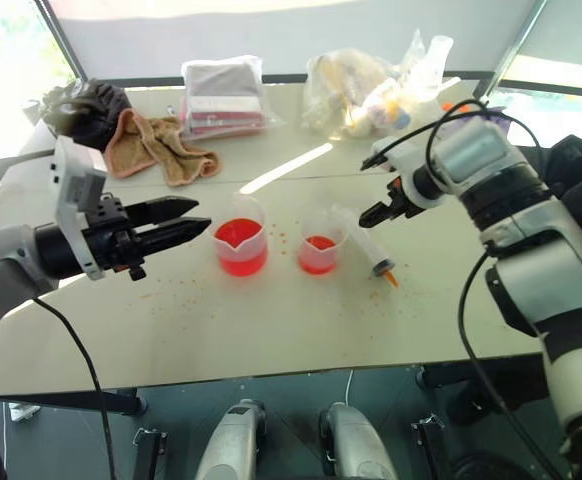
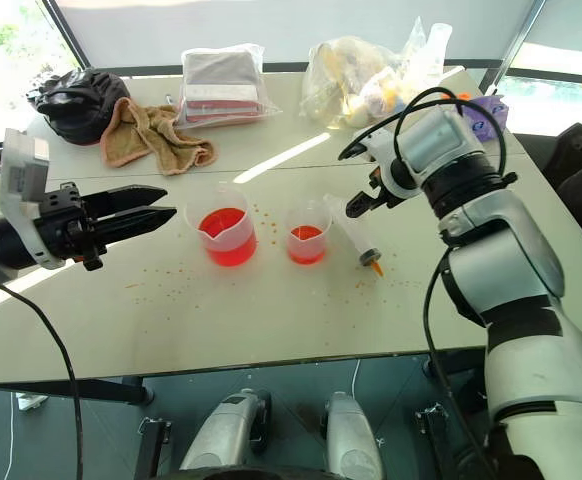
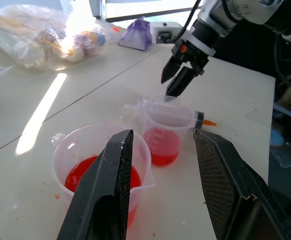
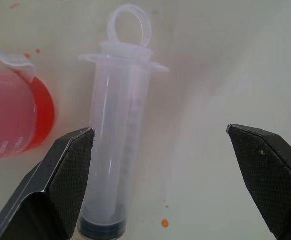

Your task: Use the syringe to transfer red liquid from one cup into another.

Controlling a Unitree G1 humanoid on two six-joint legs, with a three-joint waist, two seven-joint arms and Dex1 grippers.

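Note:
My right gripper's fingers stop above the syringe's body, so it is too early to close on it. The right gripper lowers to the syringe's body first.
The syringe (image 1: pixel 367 250) lies flat on the table just right of the smaller clear cup (image 1: pixel 319 246), its orange tip toward the table's front edge. That cup holds a little red liquid (image 1: pixel 318 257). The larger spouted cup (image 1: pixel 240 243), to its left, holds more red liquid (image 2: pixel 223 225). My right gripper (image 1: pixel 379 210) hangs open just above the syringe, pointing down; in the right wrist view the barrel (image 4: pixel 116 150) lies close by one finger (image 4: pixel 60 185). My left gripper (image 1: pixel 189 222) is open and level, left of the larger cup, apart from it.
Small orange-red droplets (image 2: pixel 171 280) dot the table around the cups. At the back lie a brown towel (image 1: pixel 159 148), a black bundle (image 1: pixel 86 108), a bag of pink boxes (image 1: pixel 221 95) and a plastic bag of items (image 1: pixel 366 88). A purple pack (image 2: pixel 488 105) sits at the far right.

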